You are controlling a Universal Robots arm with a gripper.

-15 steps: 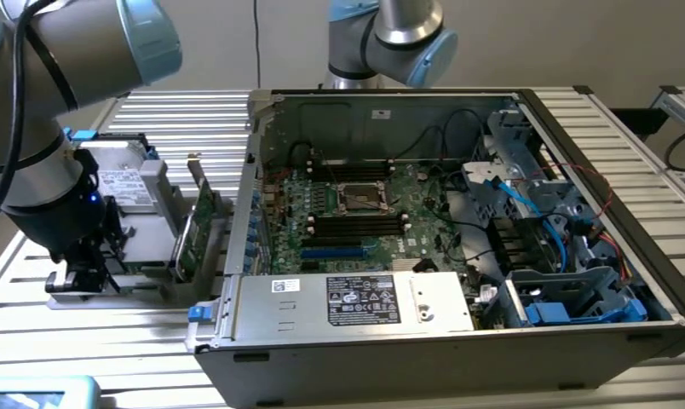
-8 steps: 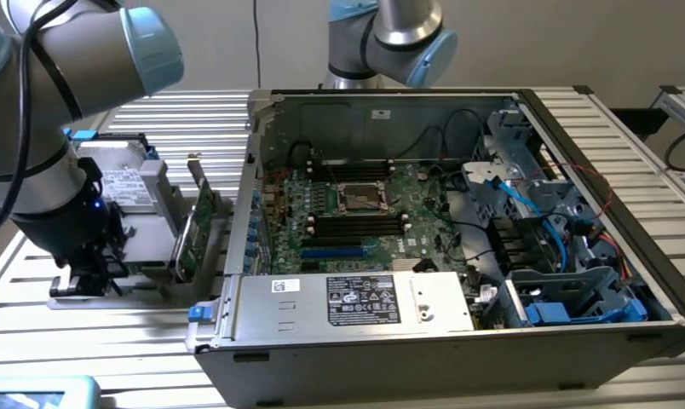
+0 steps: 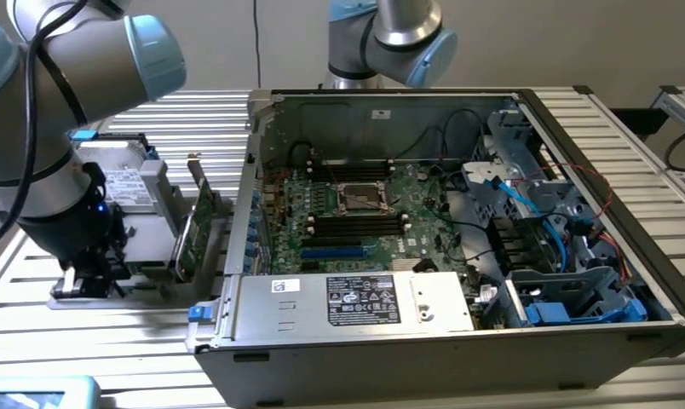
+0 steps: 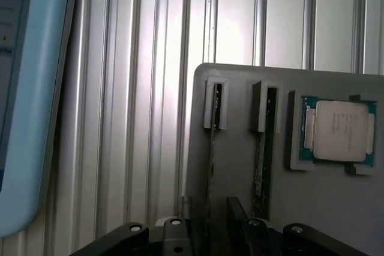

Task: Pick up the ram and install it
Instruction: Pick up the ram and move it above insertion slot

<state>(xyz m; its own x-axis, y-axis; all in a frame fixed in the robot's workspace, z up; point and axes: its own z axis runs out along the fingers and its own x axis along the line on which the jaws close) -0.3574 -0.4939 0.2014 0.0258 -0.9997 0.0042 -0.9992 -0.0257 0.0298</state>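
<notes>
I will next grab the ram by its exposed long edge point(image 4: 210, 175) with my gripper, to install it in the motherboard's black memory slots.
Two thin green ram sticks stand on edge in the slots of a grey holder plate point(image 4: 240, 148): one ram stick point(image 4: 211, 154) and a second point(image 4: 260, 166) beside it. My gripper point(image 4: 210, 232) hangs just above the near end of these slots, open, with the front ram stick between its fingers; one black finger point(image 4: 236, 217) shows between the two sticks. In the exterior view my gripper point(image 3: 83, 285) is low over the same holder point(image 3: 93, 298), to the exterior view's left of the open computer case point(image 3: 434, 230). The motherboard's black memory slots point(image 3: 354, 223) lie inside the case.
A CPU chip point(image 4: 339, 130) sits in a pocket of the holder. A tall green expansion card point(image 3: 195, 230) and a silver drive point(image 3: 132, 183) stand between my arm and the case. A power supply point(image 3: 342, 302) fills the case's front. A light-blue device point(image 4: 24, 88) lies beside the holder. A second arm point(image 3: 382, 34) stands behind.
</notes>
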